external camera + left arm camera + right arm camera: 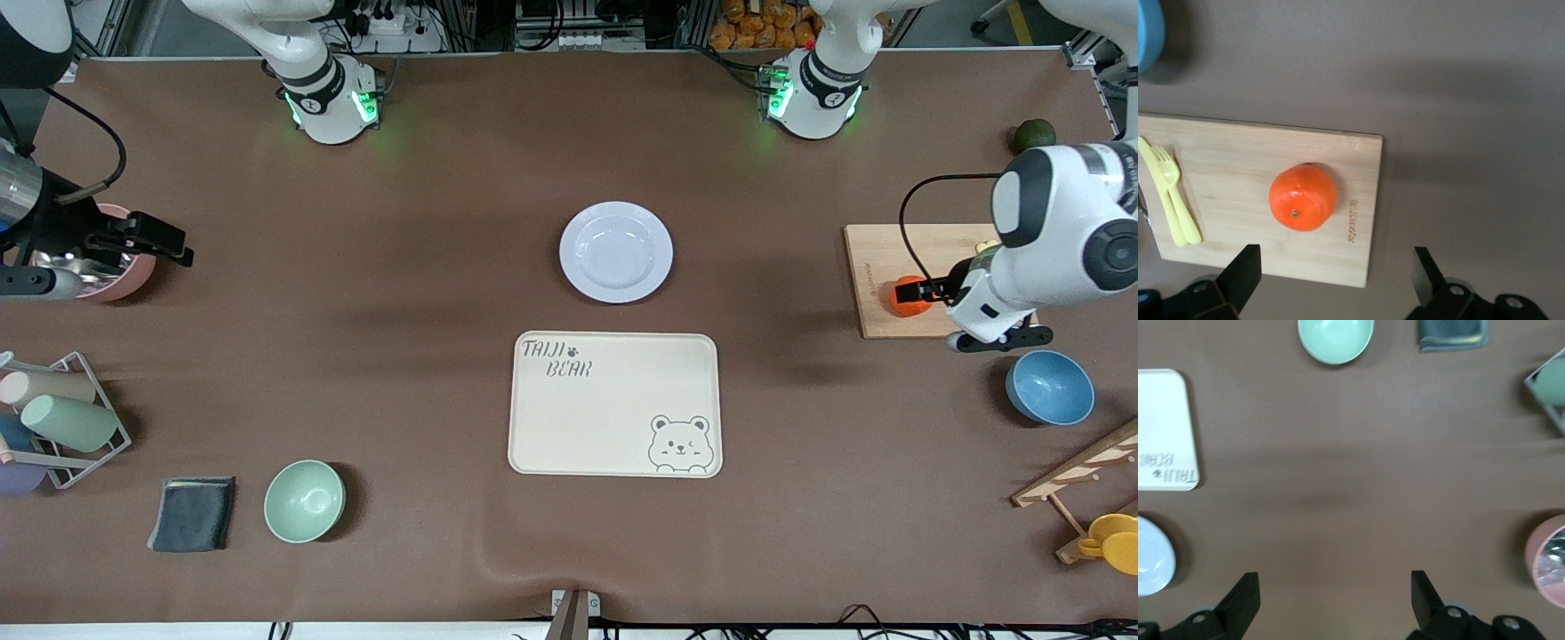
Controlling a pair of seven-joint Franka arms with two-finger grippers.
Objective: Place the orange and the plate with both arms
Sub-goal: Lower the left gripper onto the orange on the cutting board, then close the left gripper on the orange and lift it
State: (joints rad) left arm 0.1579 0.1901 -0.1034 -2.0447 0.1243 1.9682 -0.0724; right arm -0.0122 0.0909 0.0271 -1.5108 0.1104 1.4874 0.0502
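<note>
The orange (pixel 905 297) should go on the lavender-white plate (pixel 615 252), so my left gripper should next grab the orange by its round sides.
The orange (pixel 905 297) lies on a wooden cutting board (pixel 889 253) at the left arm's end of the table. My left gripper (pixel 957 313) hovers over the board beside the orange, open and empty. In the left wrist view the orange (pixel 1303 197) sits on the board (pixel 1238 160), ahead of the open gripper (pixel 1335 280). The lavender-white plate (pixel 615 252) lies empty mid-table, farther from the front camera than the cream tray (pixel 613 404). My right gripper (pixel 164 242) is open and empty above bare table between the plate and a pink bowl (pixel 124 276), and its wrist view shows the spread gripper (pixel 1335 600) and the plate's edge (pixel 1151 557).
A yellow fork (pixel 1168 193) lies on the board. A blue bowl (pixel 1049 387) and a dark green fruit (pixel 1033 135) flank the board. A mint bowl (pixel 304 500), dark cloth (pixel 193 513) and cup rack (pixel 62 418) sit toward the right arm's end.
</note>
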